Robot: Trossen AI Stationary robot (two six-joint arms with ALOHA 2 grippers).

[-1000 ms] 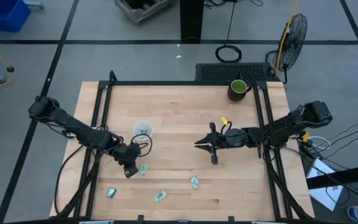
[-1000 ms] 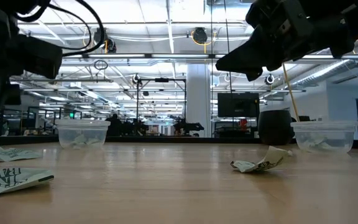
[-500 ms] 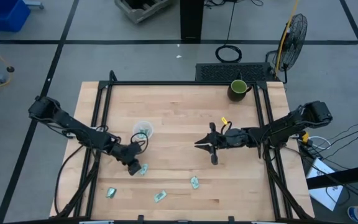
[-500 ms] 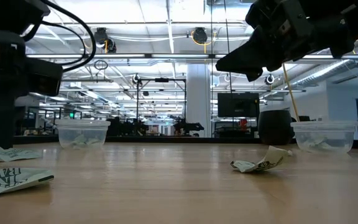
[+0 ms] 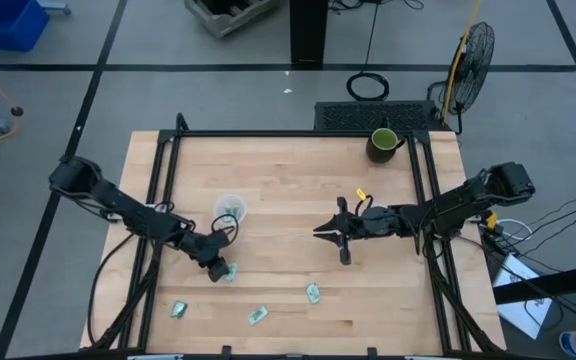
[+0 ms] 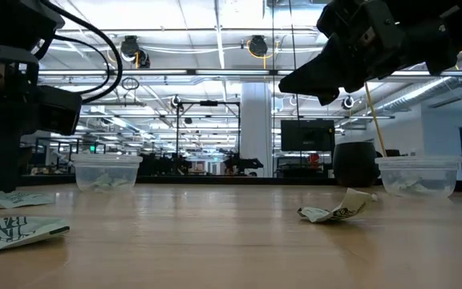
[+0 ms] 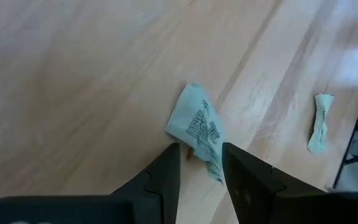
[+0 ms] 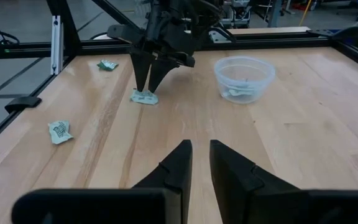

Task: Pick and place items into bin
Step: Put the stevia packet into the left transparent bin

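Note:
The left gripper picks up the pale green-and-white packet by its narrow end (image 7: 212,163) next, to put the packet into the clear round tub.
Several pale green-and-white packets lie flat on the wooden table: one (image 5: 230,271) under my left gripper and others nearer the near edge (image 5: 179,309) (image 5: 258,316) (image 5: 313,293). My left gripper (image 5: 218,268) (image 7: 201,163) is open and points down. Its fingertips stand on either side of one end of the packet (image 7: 199,124) (image 8: 145,96). A clear round tub (image 5: 229,208) (image 8: 244,78) with packets inside stands just beyond it. My right gripper (image 5: 328,232) (image 8: 194,163) hovers near the table's middle, narrowly open and holding nothing. My left gripper comes at the packet from above, pointing down, with one fingertip (image 7: 169,163) on each side of the packet's end (image 7: 205,154). The packet lies flat on the table. I cannot tell whether the fingers touch it.
A dark green mug (image 5: 382,143) stands near the far right corner. A second clear tub (image 6: 418,175) shows at the right in the low view. Black frame rails (image 5: 163,180) run along the table's left and right sides. Bare wood lies between the two grippers.
My left gripper has moved a little toward the table's right and down, and now stands over the packet beside the tub. The packets and my right arm have kept still.

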